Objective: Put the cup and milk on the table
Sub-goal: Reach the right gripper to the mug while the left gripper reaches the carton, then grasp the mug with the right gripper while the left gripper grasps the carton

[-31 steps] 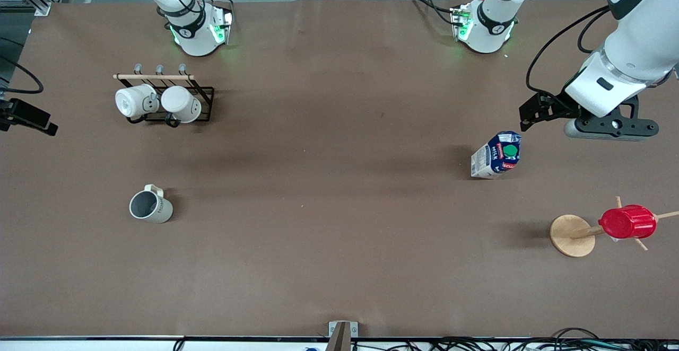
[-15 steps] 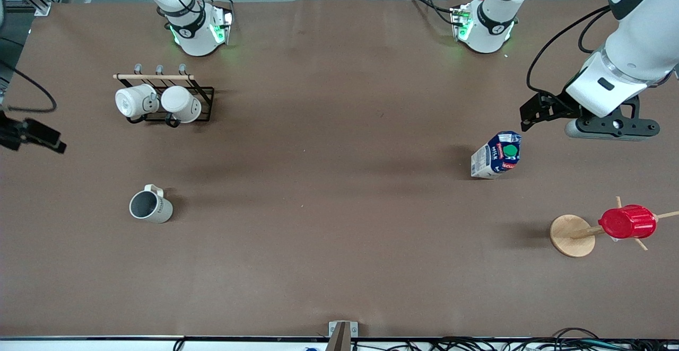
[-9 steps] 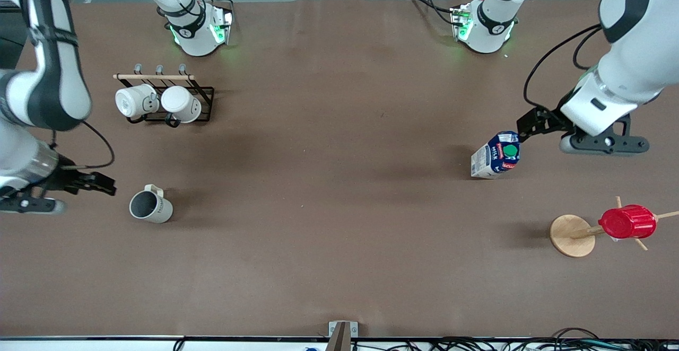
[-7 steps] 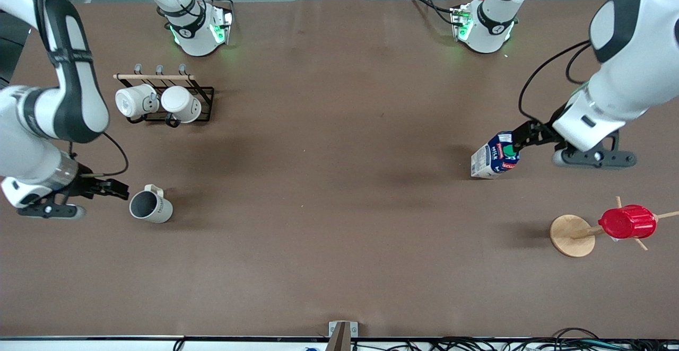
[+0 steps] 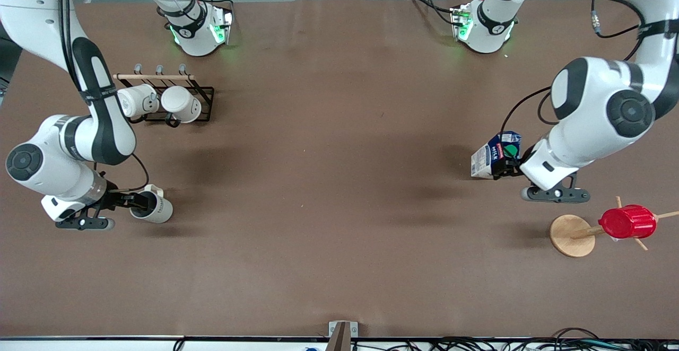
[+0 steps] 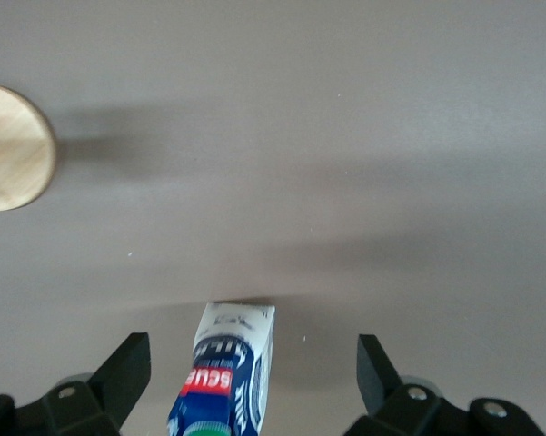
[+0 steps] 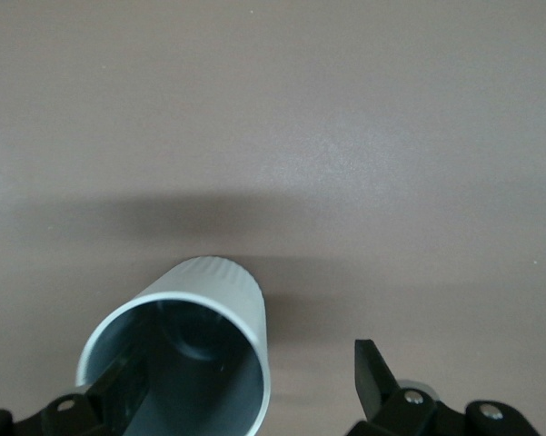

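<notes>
The beige-white cup (image 7: 186,350) needs to be set in its place, so my right gripper should grab it by its rim (image 7: 261,363) next.
The beige-white cup (image 5: 155,209) stands on the brown table (image 5: 329,192) toward the right arm's end. My right gripper (image 5: 137,201) is open at the cup's rim. In the right wrist view one finger is inside the cup (image 7: 186,350) and the other finger (image 7: 368,368) is outside, so the gripper (image 7: 245,380) straddles the wall. The blue-and-white milk (image 5: 496,155) stands toward the left arm's end. My left gripper (image 5: 505,167) is open around its top. In the left wrist view the milk (image 6: 227,372) sits between the fingers (image 6: 127,368), untouched, with the gripper (image 6: 250,372) wide open.
A black wire rack (image 5: 204,92) holding two white mugs (image 5: 159,103) stands near the right arm's base. A round wooden disc (image 5: 570,235) with pegs carries a ribbed red cup (image 5: 627,222), nearer the front camera than the milk; the disc also shows in the left wrist view (image 6: 14,145).
Both arms swung in from the table's ends and came down, the right gripper onto the cup's rim, the left gripper around the milk. The cup and the milk have not moved.
</notes>
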